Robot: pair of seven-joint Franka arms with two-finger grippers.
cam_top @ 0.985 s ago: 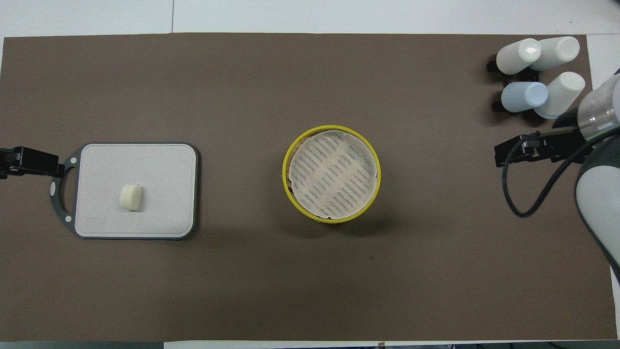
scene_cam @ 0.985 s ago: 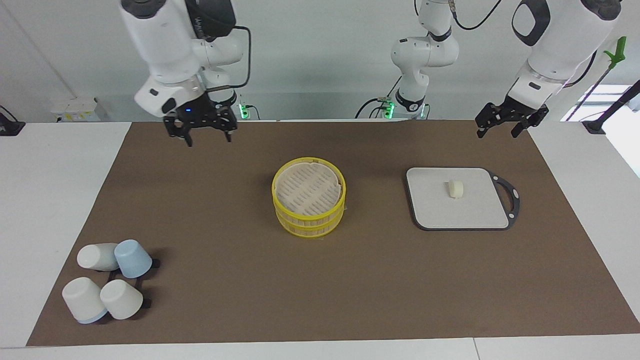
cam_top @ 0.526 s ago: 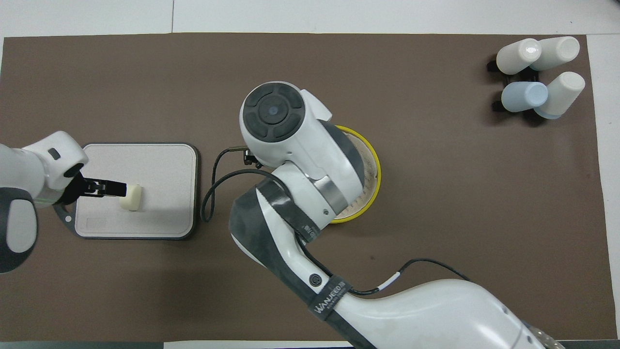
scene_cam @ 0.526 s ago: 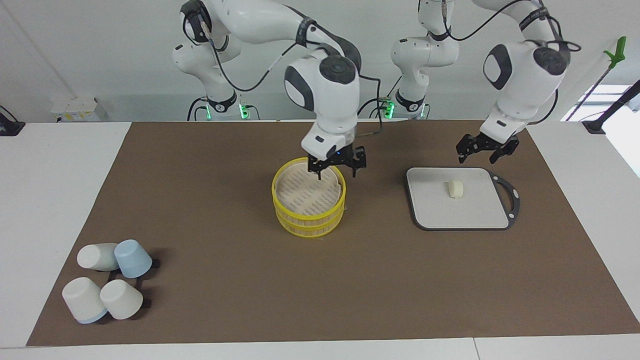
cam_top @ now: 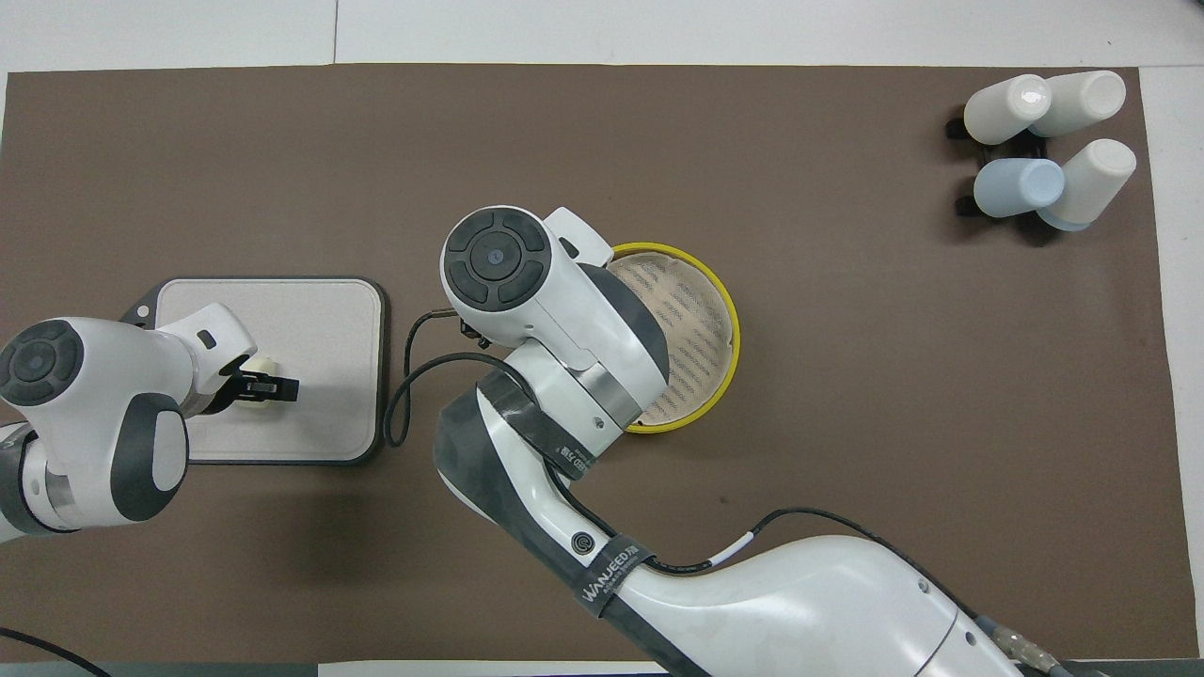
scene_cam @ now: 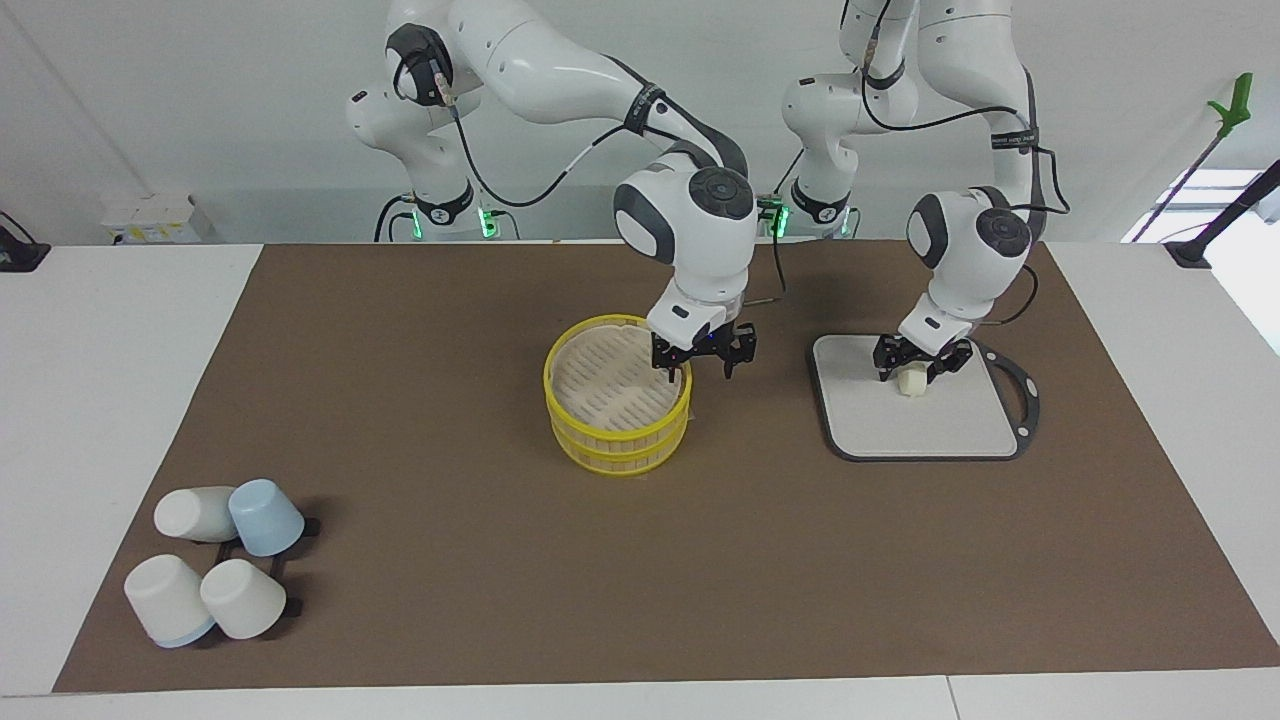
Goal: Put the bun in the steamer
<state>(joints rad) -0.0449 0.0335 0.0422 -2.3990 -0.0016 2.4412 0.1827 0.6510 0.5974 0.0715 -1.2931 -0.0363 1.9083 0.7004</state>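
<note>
I need to get the bun into the steamer, and it's still on the white board, so I should lift it off the board with my left gripper next.
The cream-white bun lies on the grey board, toward the left arm's end of the table. My left gripper is low over the bun, open, with a finger on each side of it. In the overhead view the left gripper covers most of the bun. The yellow-rimmed steamer stands mid-table, its top tier empty. My right gripper is open at the steamer's rim on the board's side, one finger inside the rim and one outside. In the overhead view the right arm hides that gripper and part of the steamer.
Several white and blue cups lie on a small black rack at the right arm's end of the table, farther from the robots; they also show in the overhead view. The grey board has a dark handle. A brown mat covers the table.
The right arm swung from its end of the table to the steamer's rim and lowered. The left gripper came down onto the bun.
</note>
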